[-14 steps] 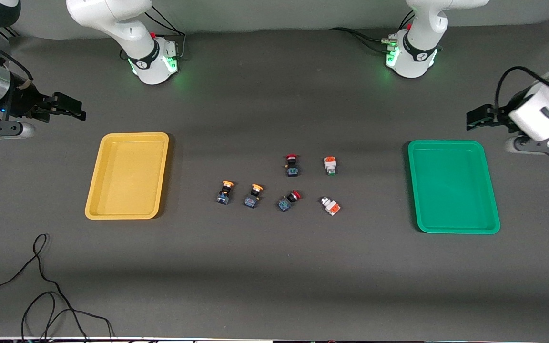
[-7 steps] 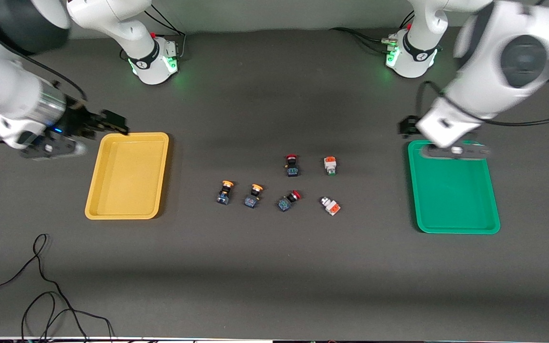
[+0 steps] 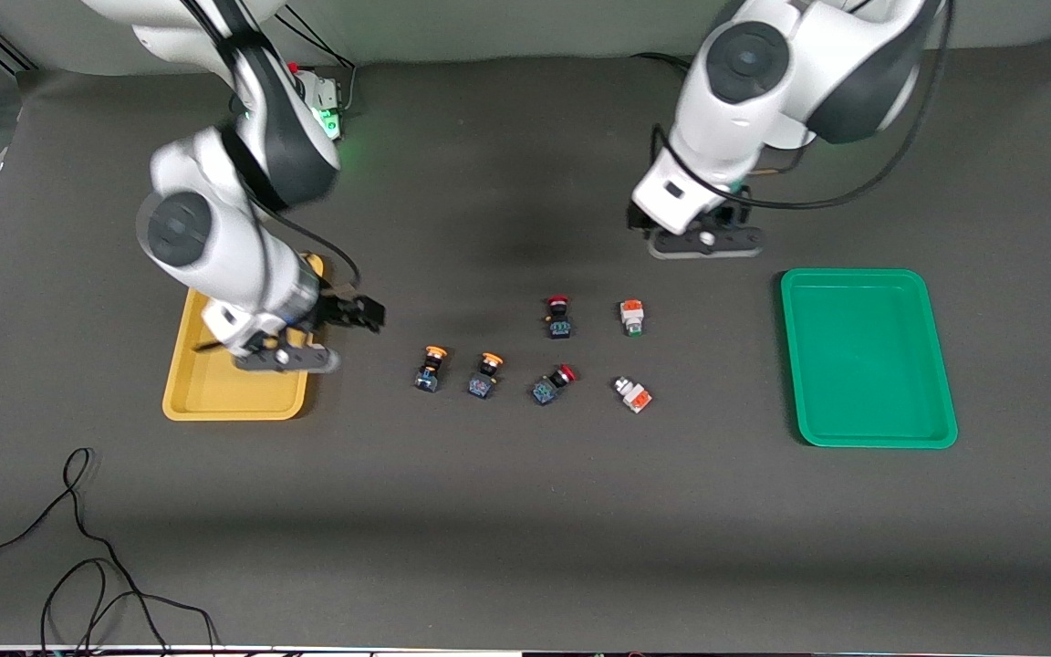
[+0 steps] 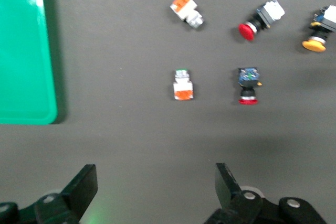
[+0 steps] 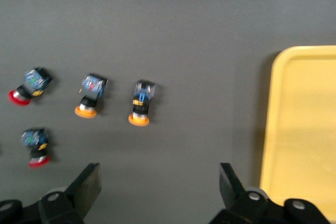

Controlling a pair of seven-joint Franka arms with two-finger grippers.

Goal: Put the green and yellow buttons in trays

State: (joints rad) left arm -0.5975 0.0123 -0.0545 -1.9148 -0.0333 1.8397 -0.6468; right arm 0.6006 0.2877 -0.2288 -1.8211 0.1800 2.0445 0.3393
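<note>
The green-tipped button needs to go in the green tray, so my left gripper will next grab it by its white-and-orange base (image 3: 631,310) (image 4: 183,92).
Two yellow-capped buttons (image 3: 430,367) (image 3: 485,374) and two white-grey green-tipped buttons (image 3: 632,317) (image 3: 633,393) lie on the table's middle, between the yellow tray (image 3: 215,394) and the green tray (image 3: 854,273). My right gripper (image 3: 369,315) is open and empty over the table between the yellow tray and the yellow-capped buttons, which show in the right wrist view (image 5: 142,103) (image 5: 90,95). My left gripper (image 3: 637,222) is open and empty over bare table close to the white-grey buttons, which show in the left wrist view (image 4: 183,84) (image 4: 186,11).
Two red-capped black-blue switches (image 3: 559,317) (image 3: 553,384) lie between the yellow-capped and the white-grey buttons. A loose black cable (image 3: 78,547) lies near the front edge at the right arm's end. The right arm's wrist hangs over the yellow tray.
Both arms have swung in from the table's two ends toward the middle. The right gripper has crossed the yellow tray; the left has passed the green tray. The buttons have not moved.
</note>
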